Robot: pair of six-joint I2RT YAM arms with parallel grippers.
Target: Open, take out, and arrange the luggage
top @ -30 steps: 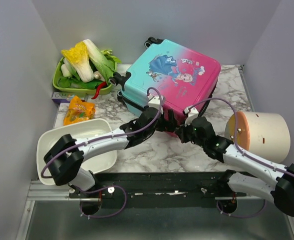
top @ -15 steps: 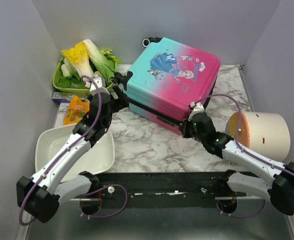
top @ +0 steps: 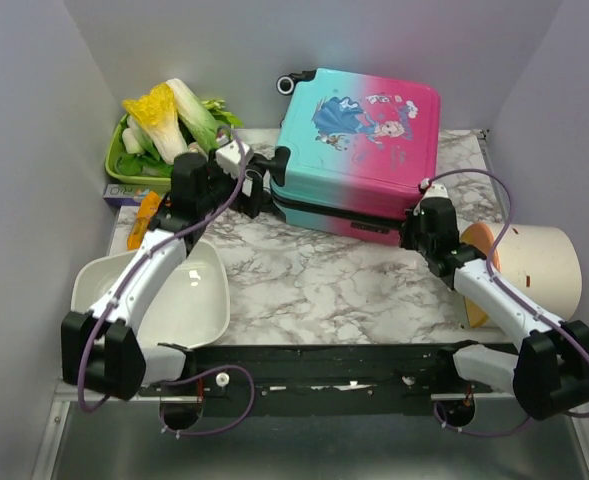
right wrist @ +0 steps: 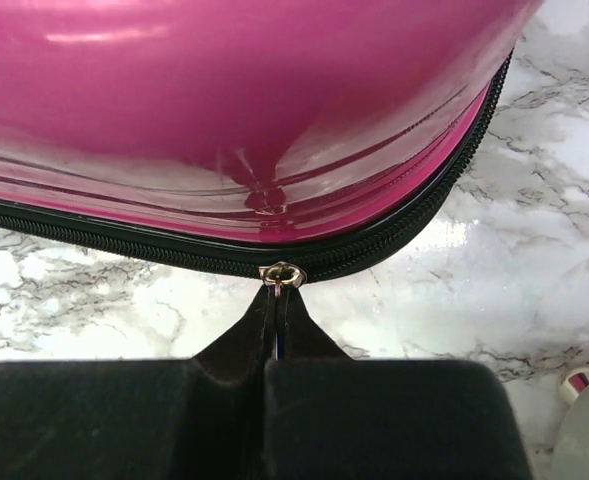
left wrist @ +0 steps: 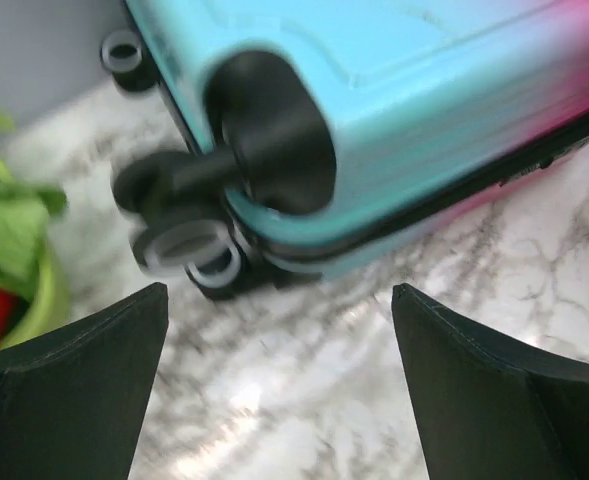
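The left gripper grabs the luggage's black wheel at the teal corner next, to steady and turn the luggage for opening the zipper.
The luggage, a pink-to-teal suitcase with a princess print, lies flat at the back of the marble table, lid closed. My left gripper is open at its teal left corner, beside the black wheels; nothing is between the fingers. My right gripper is shut on the zipper pull at the pink front right corner; the black zipper band runs along that edge. The luggage also fills the top of the right wrist view.
A green tray of cabbage and chilli stands at the back left. An orange snack bag lies beside it. A white basin sits front left. A cream cylindrical container lies on its side at the right.
The luggage has swung round and slid back and right. My right gripper moved right and back with the zipper pull, staying at the front right corner. My left arm swung from the front edge to the left wheel corner.
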